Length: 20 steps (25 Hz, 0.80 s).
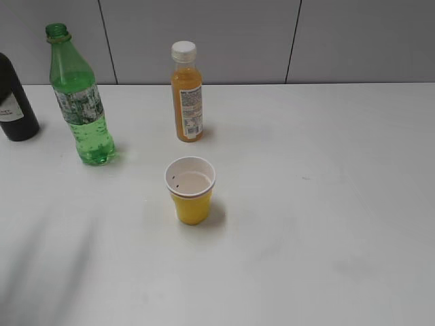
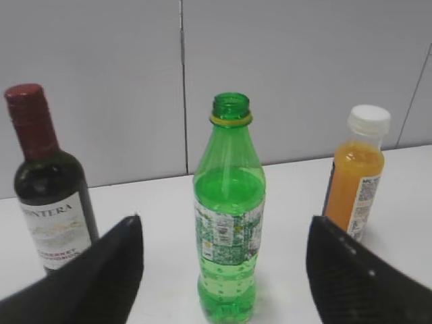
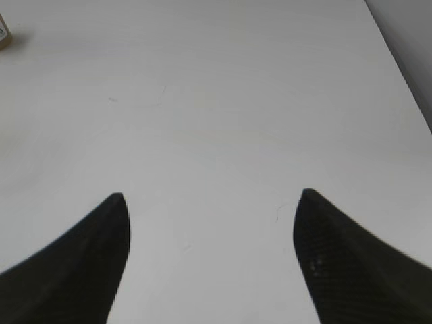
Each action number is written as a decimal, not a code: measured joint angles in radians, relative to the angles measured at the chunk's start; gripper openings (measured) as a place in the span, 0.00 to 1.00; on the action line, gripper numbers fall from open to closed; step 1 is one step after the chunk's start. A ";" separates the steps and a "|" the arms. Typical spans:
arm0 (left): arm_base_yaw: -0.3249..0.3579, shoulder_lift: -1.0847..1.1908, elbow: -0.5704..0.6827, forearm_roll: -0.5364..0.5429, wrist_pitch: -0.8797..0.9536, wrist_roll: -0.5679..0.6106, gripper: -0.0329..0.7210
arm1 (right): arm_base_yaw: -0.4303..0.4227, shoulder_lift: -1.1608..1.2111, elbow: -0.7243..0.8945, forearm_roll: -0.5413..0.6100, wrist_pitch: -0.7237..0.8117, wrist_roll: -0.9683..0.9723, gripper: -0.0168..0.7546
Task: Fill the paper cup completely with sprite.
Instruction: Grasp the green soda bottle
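Next, my left gripper grabs the sprite by its labelled middle [image 1: 80,105] to keep it balanced. The sprite stands tall and narrows to a slim open neck [image 1: 58,34].
The yellow paper cup [image 1: 190,190] stands upright in the middle of the white table, its white inside showing. The sprite [image 1: 80,98] is a capless green bottle standing upright at the back left. In the left wrist view the sprite [image 2: 229,223] stands centred between the fingers of my left gripper [image 2: 226,226], which is open, empty and still short of it. My right gripper [image 3: 212,199] is open and empty over bare table. Neither gripper shows in the exterior view.
An orange juice bottle [image 1: 187,95] with a white cap stands behind the cup, also in the left wrist view [image 2: 356,175]. A dark glass bottle [image 1: 15,102] stands at the far left, beside the sprite [image 2: 48,189]. A grey panelled wall [image 1: 272,37] backs the table.
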State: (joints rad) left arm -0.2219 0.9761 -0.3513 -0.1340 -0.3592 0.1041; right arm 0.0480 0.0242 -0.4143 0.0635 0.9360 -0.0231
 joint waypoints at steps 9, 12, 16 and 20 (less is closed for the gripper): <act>-0.017 0.322 0.000 0.010 -0.308 0.000 0.81 | 0.000 0.000 0.000 0.000 0.000 0.000 0.78; -0.017 0.389 -0.001 0.022 -0.358 0.000 0.81 | 0.000 0.000 0.000 0.000 0.000 0.000 0.78; -0.017 0.476 -0.001 0.024 -0.456 0.000 0.81 | 0.000 0.000 0.000 0.000 0.000 0.000 0.78; -0.017 0.580 0.002 0.040 -0.589 0.000 0.90 | 0.000 0.000 0.000 0.000 0.001 0.000 0.78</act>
State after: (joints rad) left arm -0.2387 1.5560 -0.3491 -0.0937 -0.9485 0.1041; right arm 0.0480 0.0242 -0.4143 0.0635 0.9367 -0.0231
